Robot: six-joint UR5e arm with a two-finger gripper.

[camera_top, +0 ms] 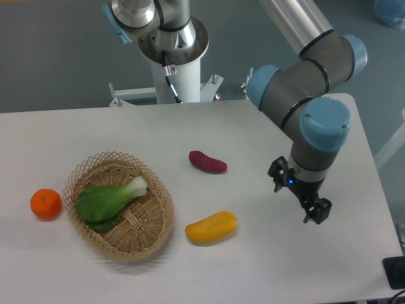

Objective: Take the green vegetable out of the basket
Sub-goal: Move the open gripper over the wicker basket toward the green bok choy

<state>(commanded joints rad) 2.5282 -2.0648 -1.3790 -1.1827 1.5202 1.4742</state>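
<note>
The robot's gripper will next take hold of the bok choy (137,187) around its middle to pick it up from the basket.
The green vegetable (107,200), a bok choy with dark green leaves and a pale stem end pointing right, lies inside the basket (158,221), a round tan wicker basket at the left of the white table. My gripper (299,194) hangs over the right side of the table, far to the right of the basket and apart from every object. Its two black fingers stand apart with nothing between them.
An orange (46,204) sits just left of the basket. A purple sweet potato (207,161) lies mid-table. A yellow-orange oblong vegetable (211,227) lies right of the basket. The arm's base (174,57) stands at the table's far edge.
</note>
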